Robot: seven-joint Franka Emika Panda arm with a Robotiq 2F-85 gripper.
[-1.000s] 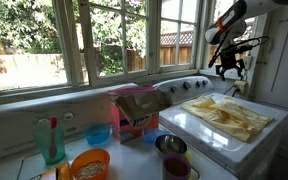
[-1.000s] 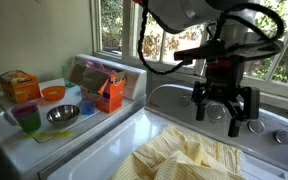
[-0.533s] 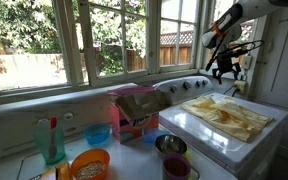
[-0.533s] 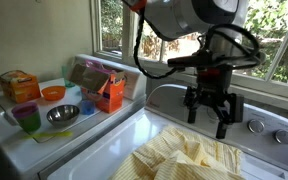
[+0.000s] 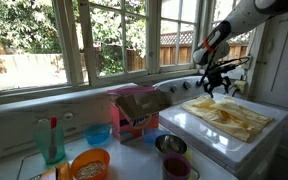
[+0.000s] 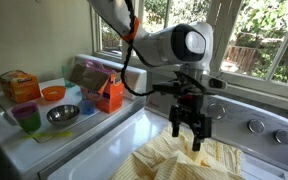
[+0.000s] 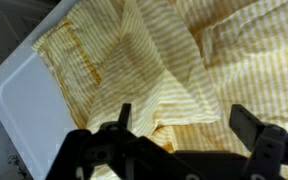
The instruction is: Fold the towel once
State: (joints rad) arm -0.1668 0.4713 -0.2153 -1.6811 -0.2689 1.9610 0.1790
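My open fingers are above the towel's fold, so it is too early to close and catch it. My gripper lowers first, then closes on the fold.
The towel is a pale yellow striped cloth, wrinkled and spread over the white washer lid. It also shows in an exterior view and fills the wrist view. My gripper hangs open just above the towel's far edge, near the washer's control panel. In an exterior view its fingers are spread above the cloth. In the wrist view both fingers stand wide apart with only towel between them. It holds nothing.
A white counter beside the washer holds an orange box, a steel bowl, an orange bowl and a purple cup. The washer's knobs and windows stand right behind the towel.
My gripper has come down and moved across from above the control panel to just over the towel. It stays open. The towel has not moved.
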